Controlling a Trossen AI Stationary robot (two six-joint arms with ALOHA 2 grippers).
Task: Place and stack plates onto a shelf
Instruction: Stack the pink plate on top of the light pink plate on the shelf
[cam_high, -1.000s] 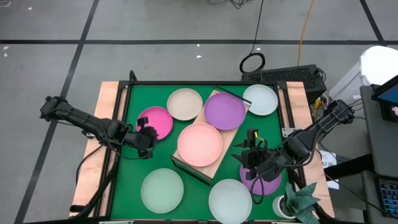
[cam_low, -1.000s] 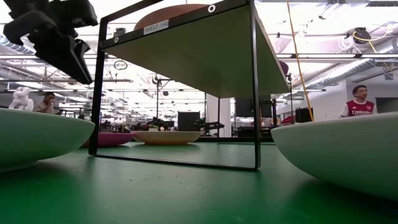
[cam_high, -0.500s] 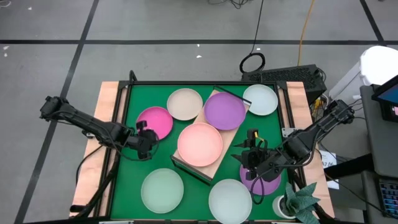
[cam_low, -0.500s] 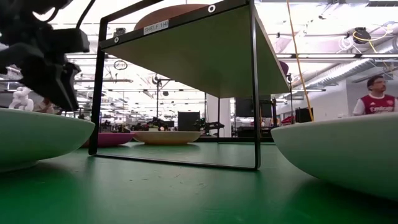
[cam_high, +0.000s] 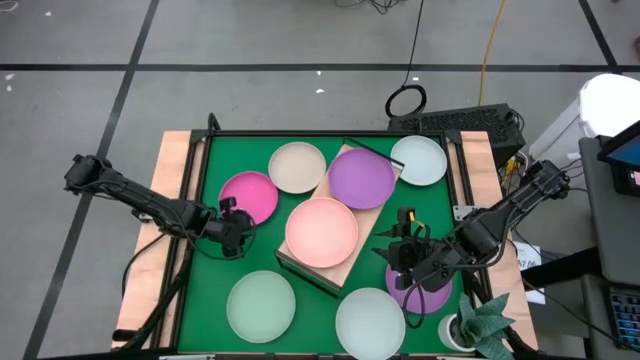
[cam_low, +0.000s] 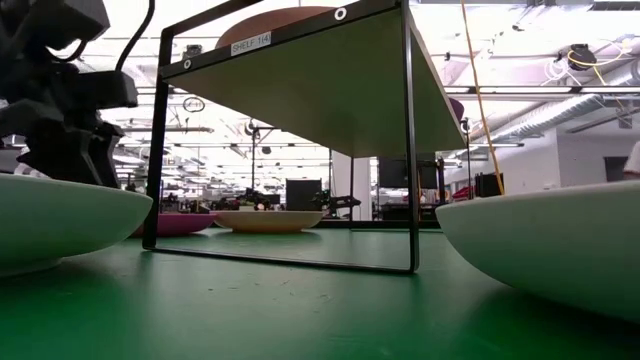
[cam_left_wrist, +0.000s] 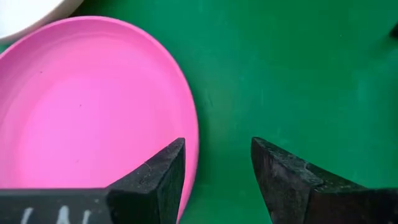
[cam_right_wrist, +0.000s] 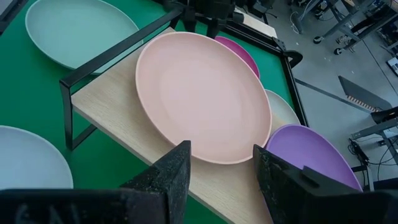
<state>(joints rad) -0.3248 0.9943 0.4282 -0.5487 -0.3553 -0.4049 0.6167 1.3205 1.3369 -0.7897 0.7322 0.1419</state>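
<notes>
The left gripper grabs the magenta plate by its rim next, to stack it onto the shelf.
A magenta plate lies flat on the green mat at the left. My left gripper is open and low at that plate's near rim. One finger stands over the plate's inside and the other over the mat. The wooden shelf stands askew mid-table, with a salmon plate and a purple plate on top. My right gripper hangs open above another purple plate at the near right.
A cream plate and a whitish plate lie at the far side. A mint plate and a whitish-blue plate lie near the front edge. Bare mat shows beside my left gripper. A small plant stands at the near right corner.
My left gripper has come down toward the mat at the magenta plate's near rim, sinking in the low view from shelf-top height to just above the mint plate. The plates have kept their places.
</notes>
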